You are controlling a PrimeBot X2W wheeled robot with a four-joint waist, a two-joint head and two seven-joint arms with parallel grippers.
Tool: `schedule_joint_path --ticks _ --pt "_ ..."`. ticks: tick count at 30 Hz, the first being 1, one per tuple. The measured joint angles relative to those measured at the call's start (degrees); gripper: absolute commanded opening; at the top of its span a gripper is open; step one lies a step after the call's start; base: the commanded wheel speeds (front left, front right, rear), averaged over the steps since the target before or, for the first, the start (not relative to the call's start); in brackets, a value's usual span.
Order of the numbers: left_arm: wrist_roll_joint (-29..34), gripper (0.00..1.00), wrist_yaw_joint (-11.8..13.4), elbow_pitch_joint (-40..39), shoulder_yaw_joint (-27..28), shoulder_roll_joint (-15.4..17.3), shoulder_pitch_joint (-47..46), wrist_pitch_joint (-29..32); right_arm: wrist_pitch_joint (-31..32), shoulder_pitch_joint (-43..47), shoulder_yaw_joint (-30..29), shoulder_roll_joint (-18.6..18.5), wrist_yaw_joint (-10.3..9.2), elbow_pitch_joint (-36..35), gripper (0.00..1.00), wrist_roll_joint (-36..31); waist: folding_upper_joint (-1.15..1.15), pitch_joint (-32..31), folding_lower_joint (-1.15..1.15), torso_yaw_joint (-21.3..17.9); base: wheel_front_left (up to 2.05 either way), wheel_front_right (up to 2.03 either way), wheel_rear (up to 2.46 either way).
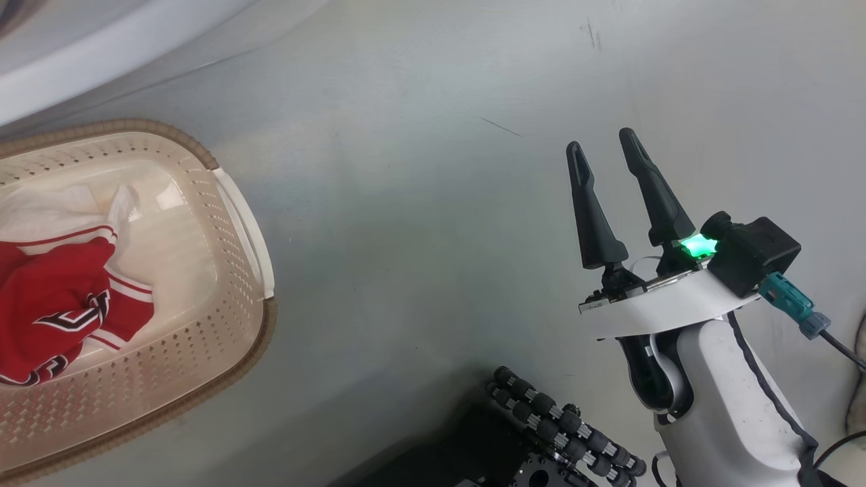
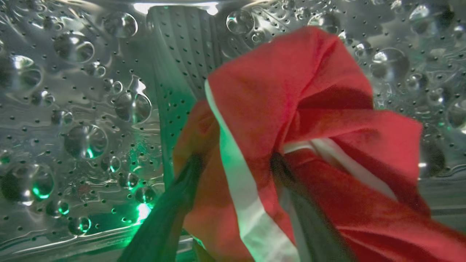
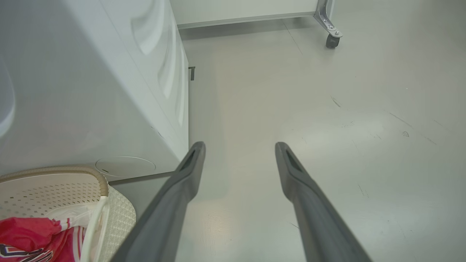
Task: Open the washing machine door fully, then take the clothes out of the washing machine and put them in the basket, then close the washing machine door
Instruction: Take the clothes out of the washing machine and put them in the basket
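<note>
My left gripper grabs the raised fold of the red jersey along the white trim next, since the red jersey lies bunched and slack (image 2: 367, 196) in the drum.
Inside the washing machine's steel drum (image 2: 72, 109), a red garment with white trim (image 2: 291, 94) is bunched up, one of the clothes. My left gripper (image 2: 236, 160) is open, its two fingers spread wide with that cloth lying between and over them. The cream basket (image 1: 233, 284) sits on the floor at the left and holds a red jersey (image 1: 61, 297) on white fabric. My right gripper (image 1: 601, 141) hangs open and empty above the bare floor, well right of the basket. The washing machine door is out of view.
The washing machine's white side (image 3: 91, 91) stands left of my right gripper (image 3: 240, 145), with the basket (image 3: 47, 189) at its foot. A caster wheel (image 3: 332, 40) is near the top of my right wrist view, right of centre. My dark base and cable chain (image 1: 561, 433) lie below the right arm.
</note>
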Motion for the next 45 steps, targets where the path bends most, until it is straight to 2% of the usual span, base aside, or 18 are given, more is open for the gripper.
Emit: schedule_joint_path --ticks 1,4,5,16,25,36,45 --pt "0.1 0.88 0.0 0.1 -0.2 0.1 -0.1 0.4 0.0 -0.1 0.0 0.0 0.00 0.0 1.00 0.0 0.00 0.0 0.00 0.0 0.00 0.00 0.00" --pt "0.6 0.36 0.0 0.4 -1.3 0.3 -0.2 1.1 0.0 -0.1 0.0 0.0 -0.01 0.0 1.00 0.0 0.00 0.1 0.00 -0.1 0.00 0.00 0.00" --pt "0.7 0.00 0.0 0.4 -1.6 0.3 -0.3 1.1 0.0 -0.2 0.0 0.0 -0.02 0.0 1.00 0.1 0.00 0.2 0.00 -0.1 0.00 0.00 0.00" --pt "0.8 0.00 -0.4 -0.2 -1.8 0.9 -2.5 -0.4 0.0 -1.0 0.0 0.0 -0.52 0.0 1.00 1.2 0.00 0.7 0.00 -0.2 0.00 0.00 0.00" --pt "-0.3 0.00 -0.9 -1.8 -1.7 0.4 -3.3 -5.3 0.0 -2.1 -2.4 0.0 -0.58 -0.1 1.00 0.7 0.00 0.9 0.00 1.5 0.00 0.00 0.00" --pt "-1.2 0.00 -0.9 -6.1 -2.0 0.2 -2.6 -15.2 0.0 -2.2 -5.1 0.0 -0.57 -0.3 1.00 -2.1 0.00 0.6 0.00 5.6 0.00 0.00 0.00" --pt "0.2 0.00 -0.9 -11.1 -4.8 -1.0 4.2 -25.3 0.0 -2.4 -6.8 -0.1 -0.51 -0.2 1.00 -4.4 0.00 -0.6 0.00 9.2 0.00 0.00 0.00"
